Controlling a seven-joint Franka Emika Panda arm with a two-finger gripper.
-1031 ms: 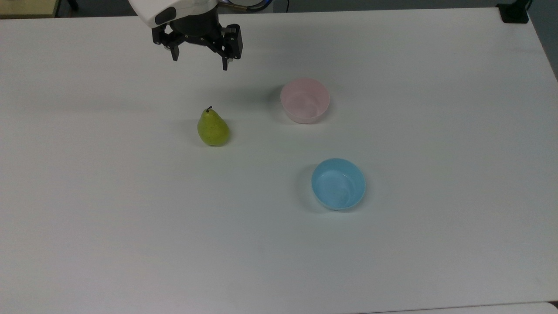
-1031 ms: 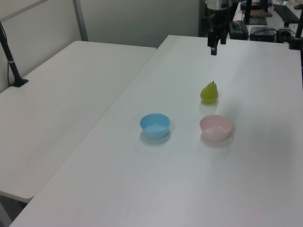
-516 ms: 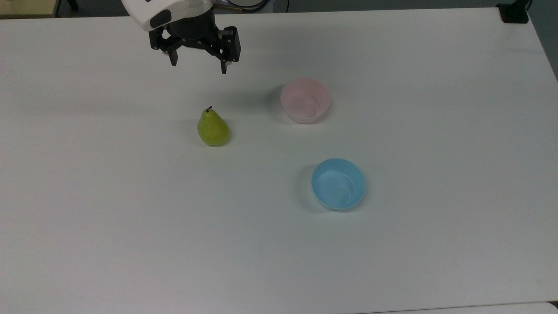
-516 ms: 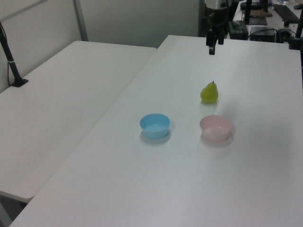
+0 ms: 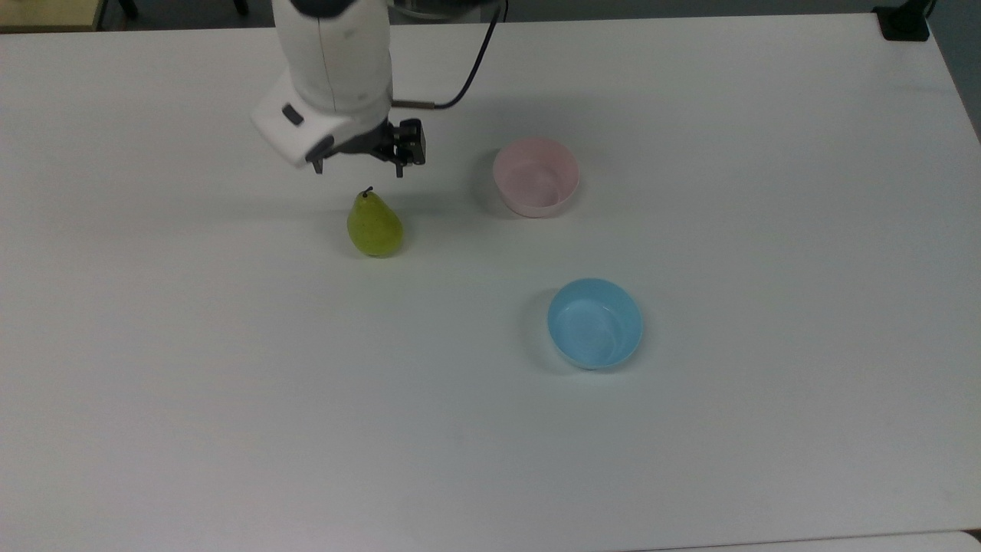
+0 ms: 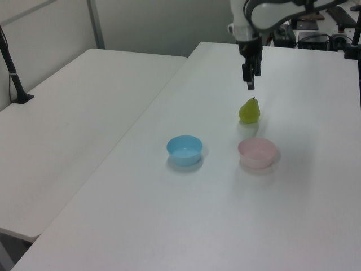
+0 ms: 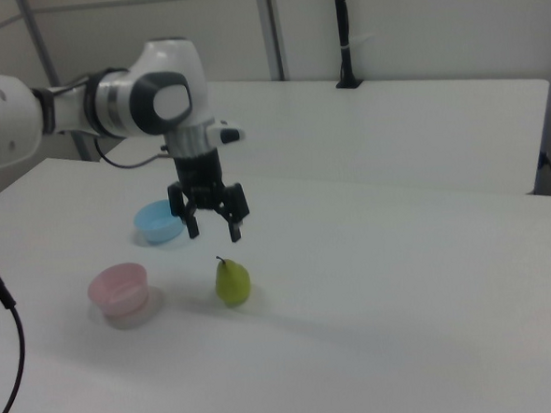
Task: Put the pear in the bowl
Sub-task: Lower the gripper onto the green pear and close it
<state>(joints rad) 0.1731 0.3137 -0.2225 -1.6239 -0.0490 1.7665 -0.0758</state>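
Observation:
The robot's gripper should next grab the pear by its wide lower part, to put the yellow-green pear in the pale pink bowl point(image 6: 257, 152).
The yellow-green pear point(image 5: 375, 225) point(image 6: 249, 110) point(image 7: 231, 281) stands upright on the white table, dark stem up. My gripper point(image 5: 358, 170) point(image 6: 249, 82) point(image 7: 214, 235) hangs open just above it, fingers pointing down with nothing between them, a small gap left to the stem. The pale pink bowl point(image 5: 536, 177) point(image 6: 257, 152) point(image 7: 120, 288) sits empty to the right of the pear in the top view and to its left in the right view.
A light blue bowl point(image 5: 595, 323) point(image 6: 184, 150) point(image 7: 159, 221) sits empty on the table point(image 5: 230, 399), nearer the top view's bottom right. A second white table point(image 6: 73, 113) adjoins on the left view's left, with a black post point(image 6: 12, 68) on it.
The arm has come almost straight down, bringing the open gripper from higher up to just above the pear. Pear and bowls have not moved.

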